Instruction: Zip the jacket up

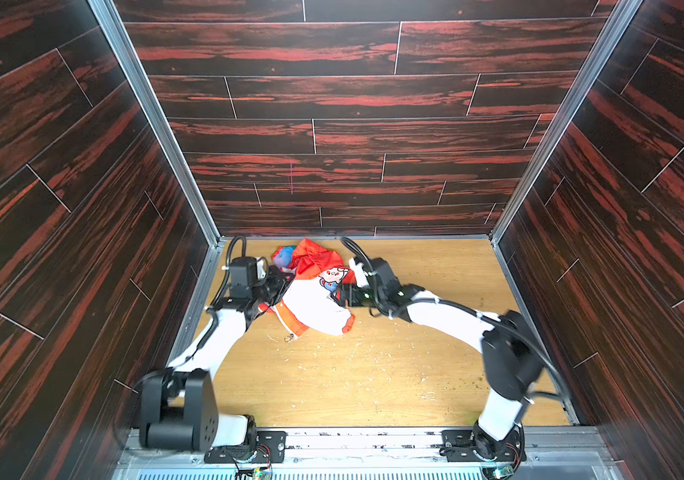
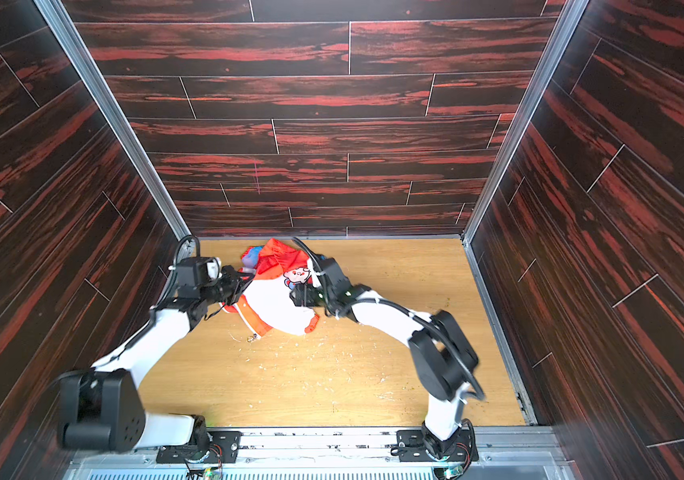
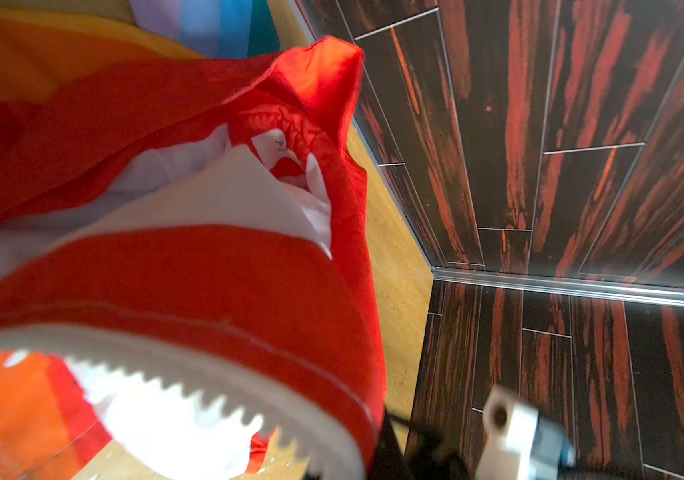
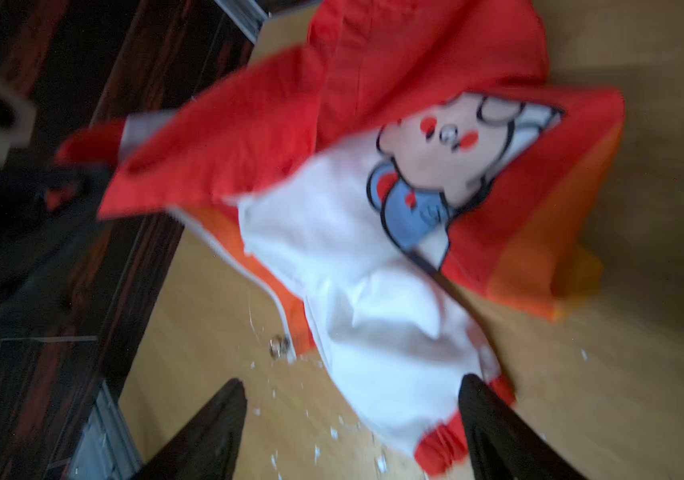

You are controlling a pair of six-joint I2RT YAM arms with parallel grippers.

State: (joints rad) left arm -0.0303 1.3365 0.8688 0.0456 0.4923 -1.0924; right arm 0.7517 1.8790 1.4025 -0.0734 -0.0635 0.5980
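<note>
The robot will next use its right gripper to grab the loose edge of the orange-red hood beside the cartoon. This will not yet straighten the jacket for zipping up, as the fabric will still be bunched and folded after the right gripper lets go.
The jacket (image 1: pixel 311 299) (image 2: pixel 273 303) lies crumpled at the back left of the wooden table, white cartoon side up, with the orange-red hood toward the back wall. My left gripper (image 1: pixel 280 286) (image 2: pixel 240 286) is shut on the jacket's left edge. In the left wrist view red trim and white zipper teeth (image 3: pixel 190 399) drape close over the lens and hide the fingertips. My right gripper (image 4: pixel 356 419) (image 1: pixel 338 296) is open and holds nothing. It hovers over the white sleeve and its red cuff (image 4: pixel 444 449). A small metal ring (image 1: pixel 289 338) (image 4: pixel 278 345) rests on the table at the hem's tip.
Dark red plank walls (image 1: pixel 332 124) box in the wooden table (image 1: pixel 373 374) on three sides, and the jacket lies near the back-left corner. White flecks (image 1: pixel 332 345) dot the wood in front of the jacket. Both arm bases sit on the metal rail (image 1: pixel 352 436) at the front.
</note>
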